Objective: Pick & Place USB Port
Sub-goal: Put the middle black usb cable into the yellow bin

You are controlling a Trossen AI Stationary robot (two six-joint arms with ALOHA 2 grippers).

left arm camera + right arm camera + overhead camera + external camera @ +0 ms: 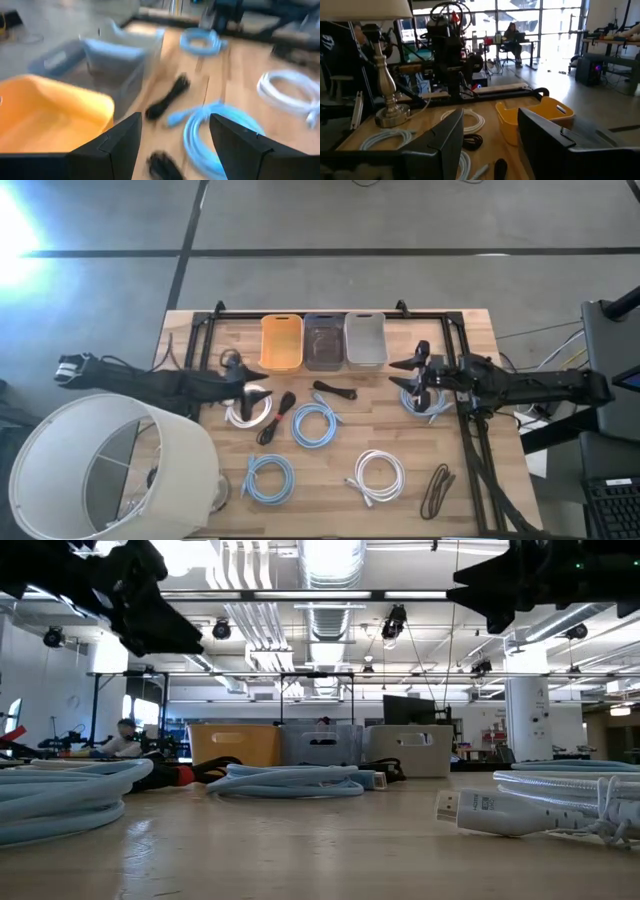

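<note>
Next, my left gripper grabs the bundled parts of the black cable (167,97). Then I sort the cable into the orange bin (52,117).
Several coiled cables lie flat on the wooden table (470,480); which one carries the USB port I cannot tell. My left gripper (262,379) hangs open above a white coil (248,412), touching nothing. In its wrist view the gripper (172,145) looks over a black cable (167,97) and a blue coil (210,135). My right gripper (398,368) hangs open above a pale blue coil (422,404), pointing toward the table's left. Its fingers (440,145) are empty.
Three bins stand in a row at the far edge: orange (281,340), dark (323,340) and light grey (365,338). More coils lie nearer: blue (268,478), white (378,477), dark (436,492). A lamp (90,470) with a white shade covers the near left corner.
</note>
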